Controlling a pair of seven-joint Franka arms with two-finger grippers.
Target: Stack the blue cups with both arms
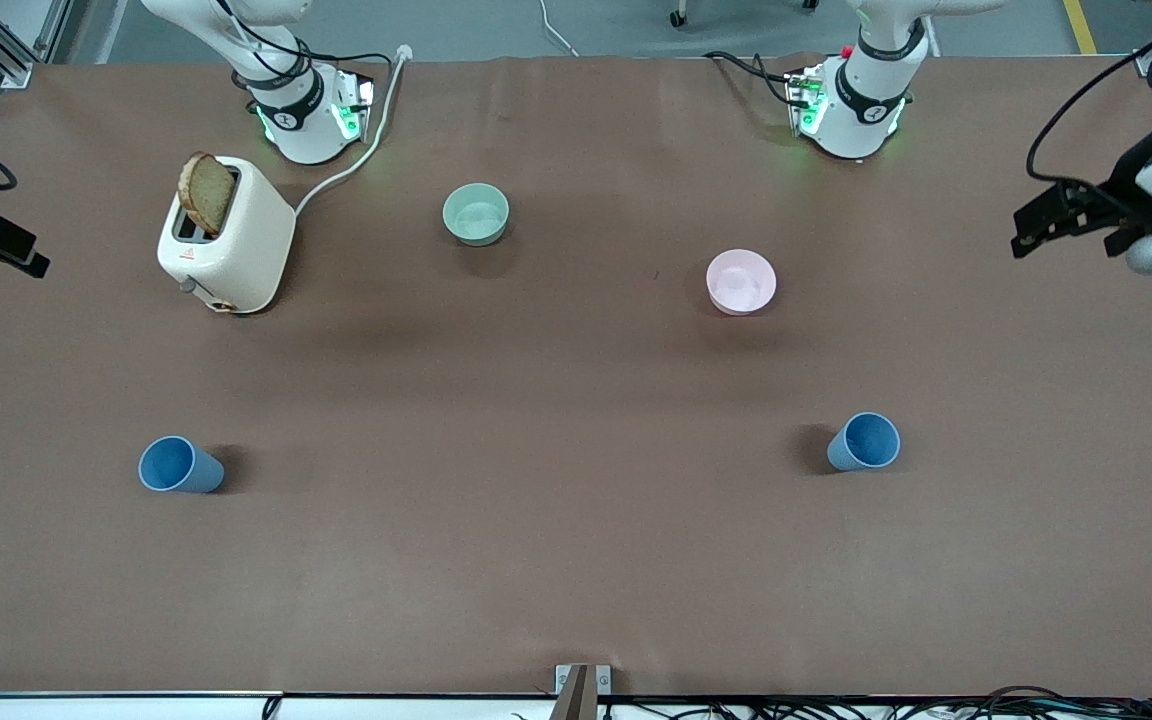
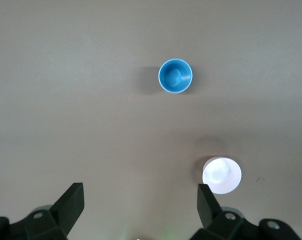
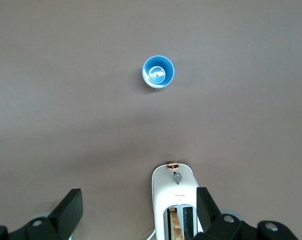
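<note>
I need to pick up the blue cup beside the pink bowl by its rim (image 1: 872,414) with my left gripper next, so that it can be stacked with the other blue cup (image 1: 180,464).
Two blue cups stand upright and apart on the brown table. One cup (image 1: 180,466) is toward the right arm's end and also shows in the right wrist view (image 3: 158,72). The other cup (image 1: 865,442) is toward the left arm's end and also shows in the left wrist view (image 2: 175,76). My left gripper (image 2: 140,200) is open and empty, high over the table's end (image 1: 1031,232). My right gripper (image 3: 138,206) is open and empty, high up at the other end (image 1: 21,255), with the toaster under it in its wrist view.
A white toaster (image 1: 226,235) with a bread slice stands near the right arm's base, its cord running to the table's edge. A pale green bowl (image 1: 476,213) and a pink bowl (image 1: 741,281) sit farther from the front camera than the cups.
</note>
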